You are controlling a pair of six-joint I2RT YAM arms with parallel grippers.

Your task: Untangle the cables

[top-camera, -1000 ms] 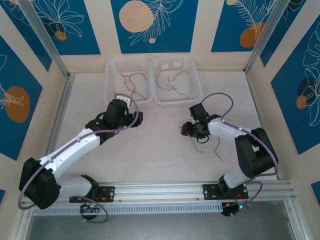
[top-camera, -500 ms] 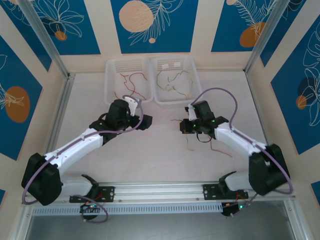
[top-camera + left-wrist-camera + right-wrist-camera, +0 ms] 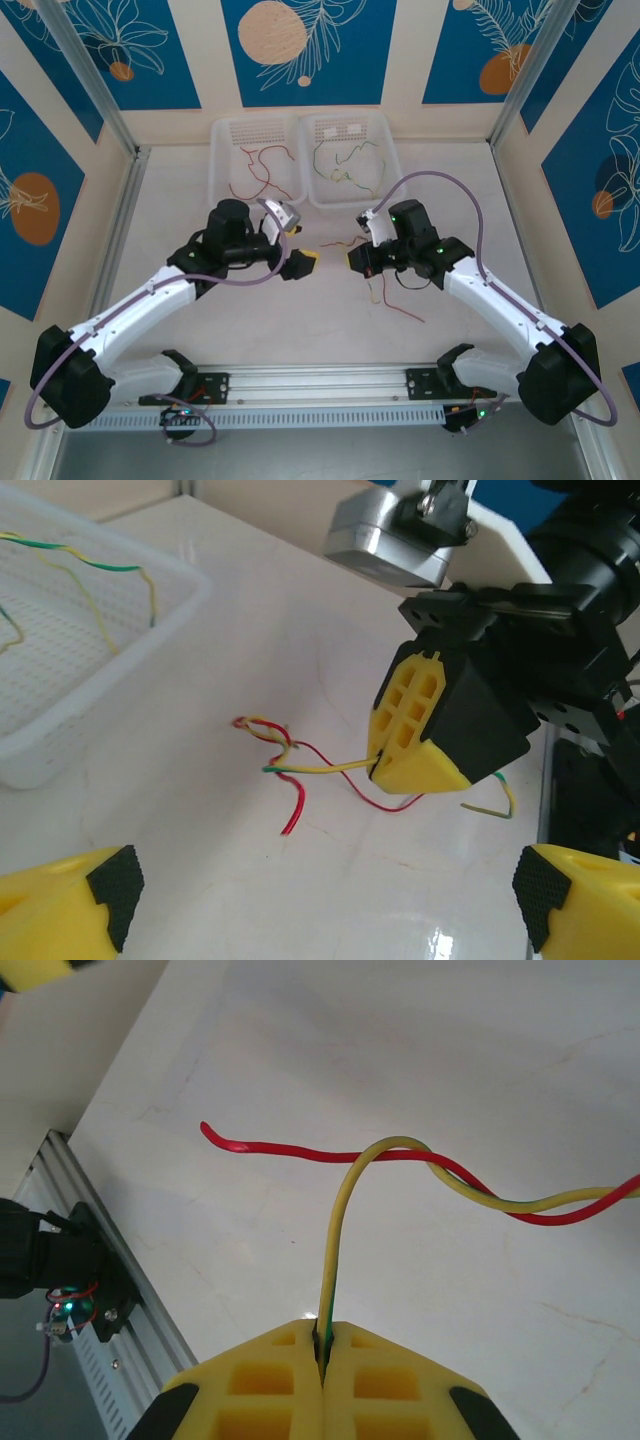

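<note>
The left gripper should grab the red cable by its short loose end beyond the twist, so that it can pull the cable free of the yellow-green cable.
A yellow-green cable and a red cable lie twisted together on the white table. My right gripper is shut on one end of the yellow-green cable. Seen from above, the right gripper sits at the table's middle, and the red cable trails off behind it toward the front. My left gripper faces it, open and holding nothing. In the left wrist view my left gripper is spread wide before the twisted knot and the right gripper's fingers.
Two white baskets stand at the back. The left basket holds red wires. The right basket holds yellow-green wires. Its rim lies to the left in the left wrist view. An aluminium rail runs along the front edge.
My right gripper has carried the yellow-green cable left and back toward the table's middle, dragging the red one along. My left gripper has swung right to face it.
</note>
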